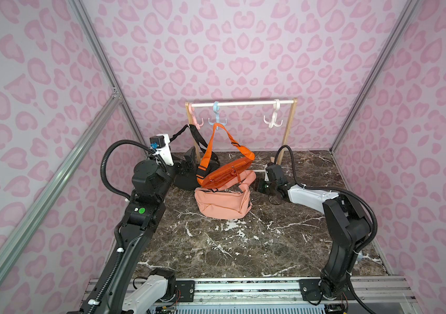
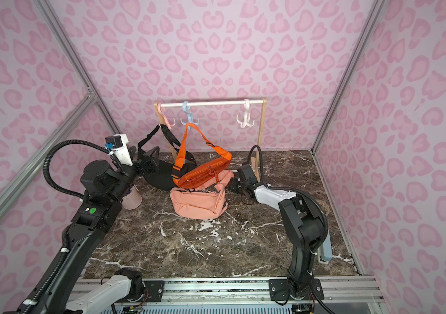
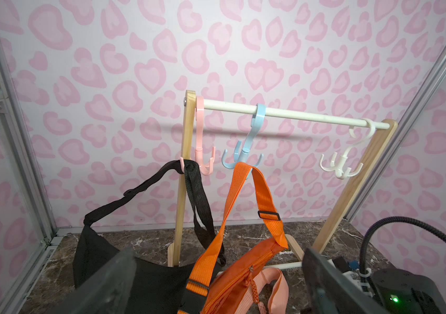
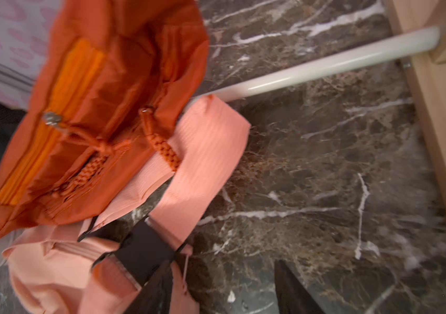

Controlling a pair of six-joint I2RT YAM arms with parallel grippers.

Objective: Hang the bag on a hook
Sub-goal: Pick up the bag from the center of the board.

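My right gripper grabs the peach bag's strap by its edge near the black buckle [image 4: 145, 250] next, so the loop's bend stays free to hang on a hook.
A peach bag [image 1: 223, 202] [image 2: 198, 204] lies flat on the marble table, its strap [image 4: 205, 152] looped toward the rack. My right gripper [image 1: 260, 186] [image 4: 224, 282] is low beside that strap and open, with bare marble between the jaws; one finger [image 4: 156, 288] lies against the bag's black buckle [image 4: 145, 250]. The white hook [image 1: 273, 119] [image 3: 341, 163] hangs bare on the rack's bar. My left gripper [image 1: 188, 161] [image 3: 216, 263] is open near the rack's left post, holding nothing.
An orange bag [image 1: 227, 171] hangs from the blue hook [image 1: 216, 119] and rests on the peach bag. A black bag [image 1: 186, 179] hangs from the pink hook [image 1: 197, 123]. The rack's low white rod [image 4: 311, 65] runs behind the strap. A pink cup [image 2: 132, 198] stands by my left arm.
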